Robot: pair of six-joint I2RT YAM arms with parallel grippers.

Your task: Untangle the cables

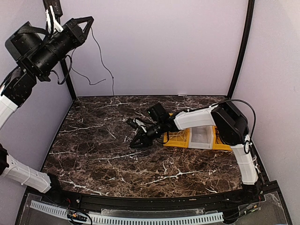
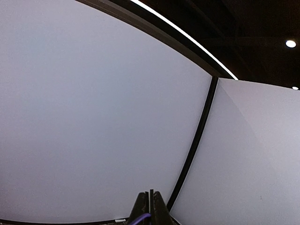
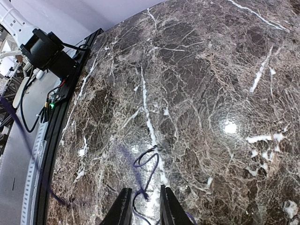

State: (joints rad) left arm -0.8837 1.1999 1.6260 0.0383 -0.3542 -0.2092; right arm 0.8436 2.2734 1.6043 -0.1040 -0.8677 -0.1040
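My right gripper will pick up the thin dark cable by its hanging length (image 1: 105, 67) (image 3: 134, 172) next, as the loops on the marble still need to go into the white bin.
My left gripper (image 1: 89, 21) is raised high above the table at the upper left, well in front of the back wall. It is shut on a thin dark cable (image 1: 101, 52) that hangs in the air over the table. In the left wrist view the same cable (image 2: 143, 217) looks purple where it enters the closed jaws of the left gripper (image 2: 151, 193). My right gripper (image 1: 138, 142) sits low over the middle of the table. In the right wrist view the right gripper (image 3: 144, 191) is open, and a looped dark cable (image 3: 153, 161) lies on the marble between and just beyond its fingers.
A yellow tray (image 1: 180, 138) and a white container (image 1: 202, 136) lie on the marble table (image 1: 93, 140) under the right forearm. Black frame posts (image 1: 240, 51) stand at the back corners. A white slotted strip (image 1: 140, 218) runs along the near edge.
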